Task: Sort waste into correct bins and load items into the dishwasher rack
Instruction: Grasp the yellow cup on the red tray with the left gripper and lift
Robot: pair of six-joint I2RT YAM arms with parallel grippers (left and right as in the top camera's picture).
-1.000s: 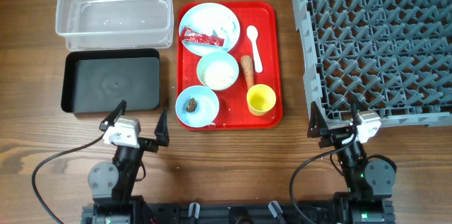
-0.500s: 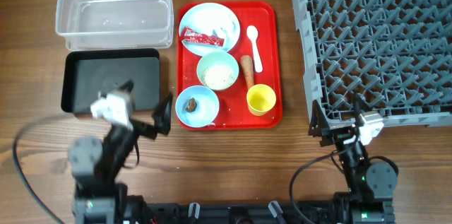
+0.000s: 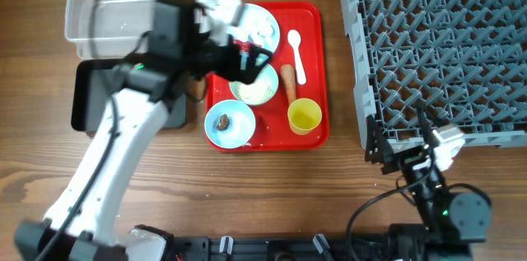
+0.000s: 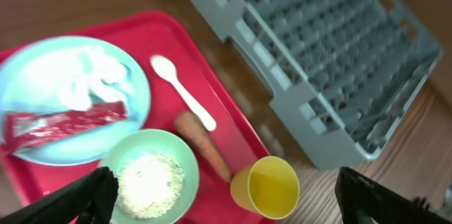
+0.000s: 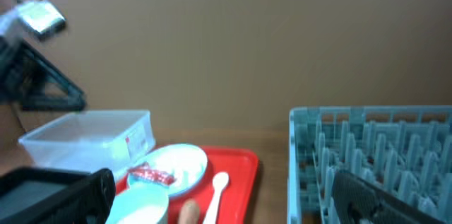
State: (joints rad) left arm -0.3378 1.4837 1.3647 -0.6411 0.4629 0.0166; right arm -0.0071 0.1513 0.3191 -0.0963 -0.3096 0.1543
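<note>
My left gripper should grab the yellow cup by its open rim [image 3: 305, 114] [image 4: 273, 186] next. The cup's base will then stay free to hand over for rack loading.
My left gripper [image 3: 247, 58] is open and hovers over the red tray [image 3: 318, 88], above the pale blue plate [image 3: 268, 18] and the rice bowl [image 3: 257, 90]. In the left wrist view its open fingers [image 4: 226, 203] frame the rice bowl [image 4: 148, 180] and yellow cup [image 4: 265, 189]. The plate [image 4: 42, 75] holds white tissue [image 4: 99, 75] and the red wrapper [image 4: 63, 121]. The white spoon [image 3: 296, 52], carrot [image 3: 289, 85], yellow cup [image 3: 304, 116] and a blue bowl [image 3: 239, 129] with a brown scrap [image 3: 222, 119] are on the tray. My right gripper [image 3: 397, 139] is open and empty by the front edge of the rack [image 3: 445, 47].
The clear tub [image 3: 86, 39] and the black bin [image 3: 90, 100] stand left of the tray, partly covered by my left arm. The right wrist view shows the tub [image 5: 92, 139], the tray [image 5: 244, 171] and the rack [image 5: 374, 153] from low down.
My left arm has swung up from the table's front edge to over the tray, gripper still open. My right gripper has shifted slightly right.
</note>
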